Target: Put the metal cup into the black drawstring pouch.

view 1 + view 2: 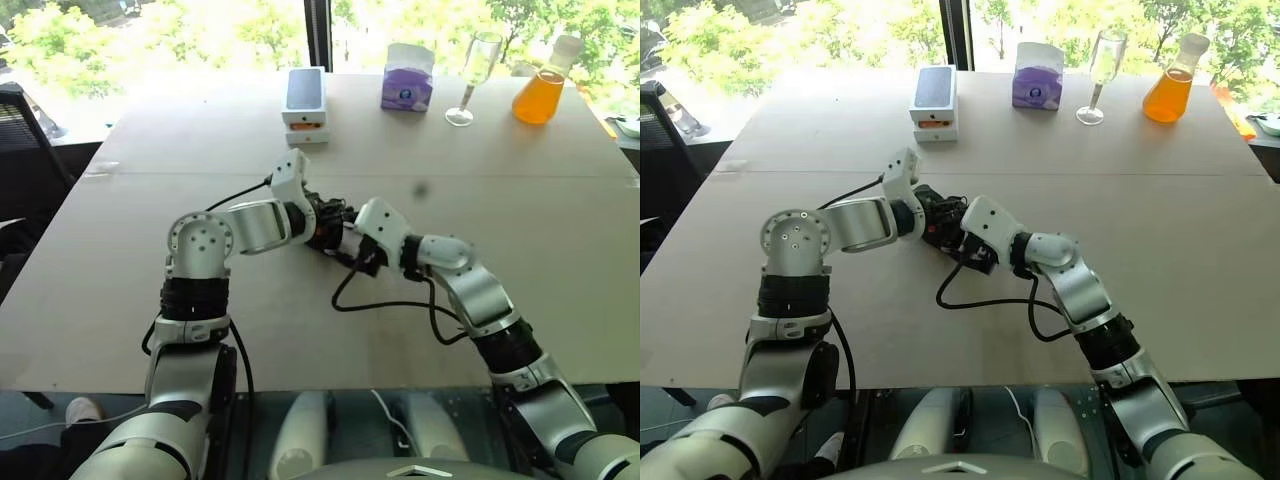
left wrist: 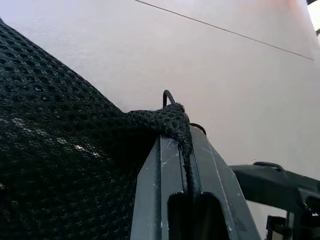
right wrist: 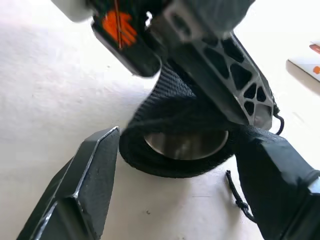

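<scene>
My right gripper grabs the cord [image 3: 236,192] by its knotted end [image 3: 243,205] next. That end is the only free part, as the cord dangles slack from the pouch's rim by my left gripper's fingertips.
The black drawstring pouch [image 3: 165,107] hangs just above the table in front of me, its mouth turned toward my right gripper. The metal cup [image 3: 172,144] sits inside it, with its shiny round end showing through the mouth. My left gripper [image 2: 175,136] is shut on a pinch of the pouch's mesh rim [image 2: 165,120], and it meets the pouch at the table's middle [image 1: 322,222]. My right gripper [image 3: 186,141] stands open just in front of the pouch mouth, one finger on each side, holding nothing. A knotted cord [image 3: 236,192] dangles below the pouch.
At the table's far edge stand a white and orange phone box [image 1: 304,100], a purple tissue box [image 1: 407,80], a tall stemmed glass [image 1: 475,70] and a flask of orange liquid [image 1: 540,92]. A black cable [image 1: 345,295] loops on the table under my right wrist.
</scene>
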{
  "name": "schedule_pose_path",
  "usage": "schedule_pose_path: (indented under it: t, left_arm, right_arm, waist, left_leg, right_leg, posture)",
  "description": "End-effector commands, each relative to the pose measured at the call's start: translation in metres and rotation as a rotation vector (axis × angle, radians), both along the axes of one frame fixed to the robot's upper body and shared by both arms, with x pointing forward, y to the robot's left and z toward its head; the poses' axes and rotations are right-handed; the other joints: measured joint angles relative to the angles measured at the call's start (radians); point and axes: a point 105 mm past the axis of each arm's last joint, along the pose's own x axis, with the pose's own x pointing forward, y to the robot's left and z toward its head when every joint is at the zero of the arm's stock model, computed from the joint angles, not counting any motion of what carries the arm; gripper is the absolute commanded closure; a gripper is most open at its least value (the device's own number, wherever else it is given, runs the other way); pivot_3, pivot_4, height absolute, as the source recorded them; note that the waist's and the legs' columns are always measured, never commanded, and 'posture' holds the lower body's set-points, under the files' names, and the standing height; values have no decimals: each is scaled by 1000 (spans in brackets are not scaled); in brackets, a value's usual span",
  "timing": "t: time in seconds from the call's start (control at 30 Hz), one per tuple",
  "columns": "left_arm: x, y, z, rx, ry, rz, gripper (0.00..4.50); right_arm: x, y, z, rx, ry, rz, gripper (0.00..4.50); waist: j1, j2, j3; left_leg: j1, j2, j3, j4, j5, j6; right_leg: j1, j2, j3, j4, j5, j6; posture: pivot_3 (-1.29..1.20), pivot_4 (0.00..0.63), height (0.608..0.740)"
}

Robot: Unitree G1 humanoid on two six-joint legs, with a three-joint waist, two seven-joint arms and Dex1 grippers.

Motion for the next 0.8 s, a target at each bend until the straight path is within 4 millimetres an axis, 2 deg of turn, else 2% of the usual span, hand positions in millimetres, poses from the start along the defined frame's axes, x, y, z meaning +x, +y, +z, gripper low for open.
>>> schedule_pose_path:
  t: [0.03, 0.2, 0.37, 0.47, 0.6, 0.8]
  left_arm:
    - [3, 9, 11, 2, -66, -2, 4500]
    - [6, 22, 20, 14, -141, -14, 4500]
    - [6, 31, 30, -25, -179, -61, 4500]
    - [4, 35, 36, -66, -198, -91, 4500]
    - [-3, 39, 28, -25, -196, -145, 4500]
    - [-20, 49, 28, -22, -215, -232, 4500]
  right_arm:
    - [-7, -16, 22, 76, -12, -28, 859]
    - [-14, -38, 15, 63, 8, -74, 859]
    - [-6, -53, 3, 19, -3, -141, 859]
    - [1, -50, -6, 14, -6, -160, 97]
    - [16, -36, -12, 3, -56, -201, 39]
    - [29, -12, -14, 45, -93, -207, 39]
  waist:
    - [0, 0, 0]
    - [0, 0, 0]
    - [-2, 0, 0]
    - [-2, 0, 0]
    - [-6, 0, 0]
    - [-7, 0, 0]
  left_leg:
    - [0, 0, 0, 0, 0, 0]
    - [0, 0, 0, 0, 0, 0]
    - [0, 0, 0, -1, 0, 0]
    - [0, 0, 0, -1, 0, 0]
    - [0, 0, 1, -1, 0, 0]
    - [0, 1, 1, -2, 0, 0]
  right_leg:
    - [0, 0, 0, 0, 0, 0]
    - [0, 0, 0, 0, 0, 0]
    - [0, 0, 0, -1, 0, 0]
    - [0, 0, 0, -1, 0, 0]
    - [0, 1, 0, -1, 0, 0]
    - [-2, 1, 0, -1, 0, 0]
  posture:
    - [0, 150, 740]
    - [0, 150, 740]
    - [0, 150, 740]
    - [0, 150, 740]
    - [0, 150, 740]
    - [0, 150, 740]
